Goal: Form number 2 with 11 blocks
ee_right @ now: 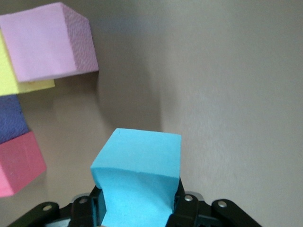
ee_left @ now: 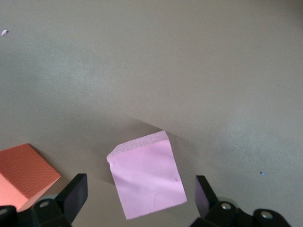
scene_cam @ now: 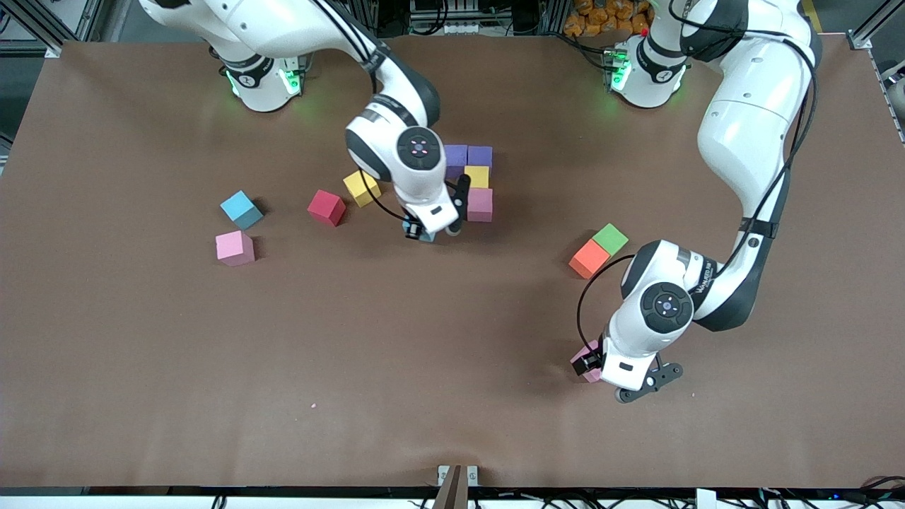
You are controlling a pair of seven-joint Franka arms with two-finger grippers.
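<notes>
The left gripper isn't ready to close: its fingers stop above the pink block's top (scene_cam: 582, 352) (ee_left: 147, 179) and would miss the block now, so it should first move lower, then close on the block.
My right gripper (scene_cam: 423, 232) is shut on a sky-blue block (ee_right: 137, 175), squeezed between its fingers, low beside a cluster of blocks. The cluster holds two purple blocks (scene_cam: 468, 155), a yellow one (scene_cam: 477, 177) and a pink one (scene_cam: 480, 205). The right wrist view also shows a red block (ee_right: 19, 163) at the cluster. My left gripper (scene_cam: 590, 364) is open, its fingers (ee_left: 75, 194) on either side of a pink block (ee_left: 147, 182) on the table without touching it. An orange block (scene_cam: 589, 259) lies nearby.
A green cube (scene_cam: 610, 239) touches the orange block. Toward the right arm's end lie a yellow-orange block (scene_cam: 362, 187), a red block (scene_cam: 327, 207), another sky-blue block (scene_cam: 241, 209) and a pink block (scene_cam: 235, 248).
</notes>
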